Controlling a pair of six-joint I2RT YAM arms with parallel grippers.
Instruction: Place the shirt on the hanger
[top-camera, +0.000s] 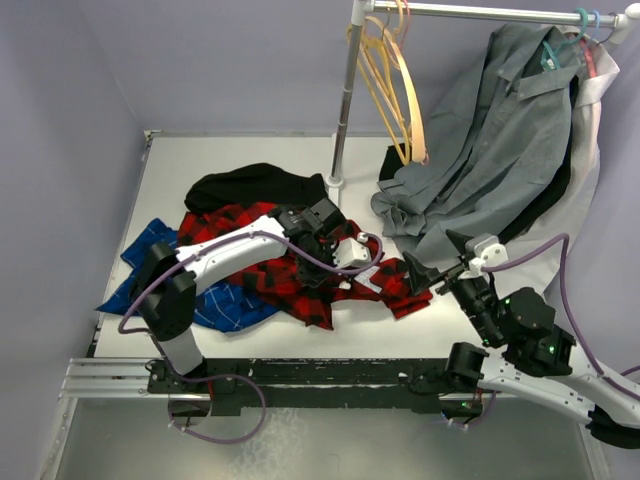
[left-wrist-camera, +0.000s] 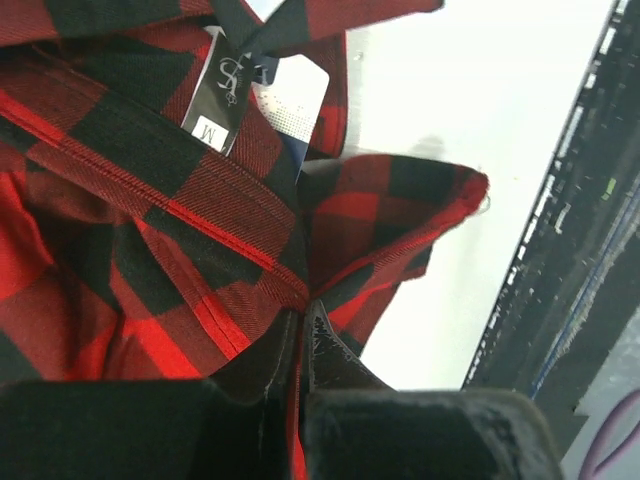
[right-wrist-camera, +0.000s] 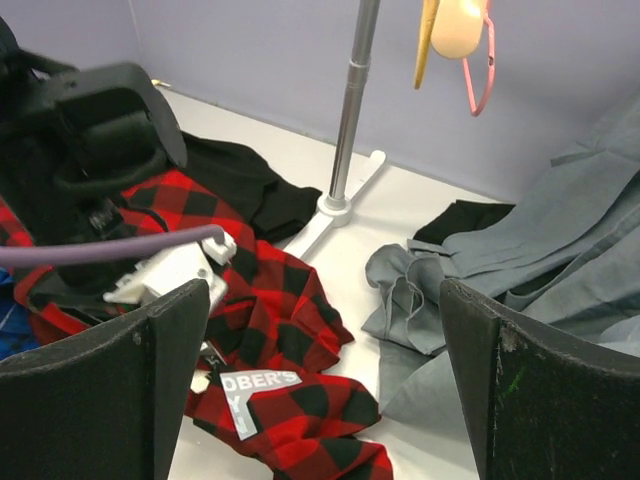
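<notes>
My right gripper grabs the checked shirt's neck edge near the label next, opposite my left gripper, to spread the shirt for the hanger.
The red-and-black checked shirt (top-camera: 290, 275) lies crumpled on the table's middle. In the right wrist view it (right-wrist-camera: 300, 300) shows white block lettering (right-wrist-camera: 255, 388). My left gripper (top-camera: 322, 240) is down on the shirt. Its fingertips (left-wrist-camera: 318, 335) are shut on a fold of the checked cloth (left-wrist-camera: 150, 200), just below the neck label (left-wrist-camera: 222, 95). My right gripper (top-camera: 425, 270) is open and empty, just right of the shirt's edge; its fingers (right-wrist-camera: 175, 350) frame the shirt. The thin pale pink hanger (top-camera: 376, 70) hangs on the rail among tan ones; a pink-red part of it (right-wrist-camera: 486, 70) shows at the top.
A blue checked shirt (top-camera: 215, 305) lies under the red one at left, a black garment (top-camera: 255, 185) behind it. The rack's pole (top-camera: 345, 100) stands at the table's back. A grey shirt (top-camera: 500, 140) on a teal hanger (top-camera: 560, 45) drapes down at right. Tan wooden hangers (top-camera: 412, 115) hang beside the pole.
</notes>
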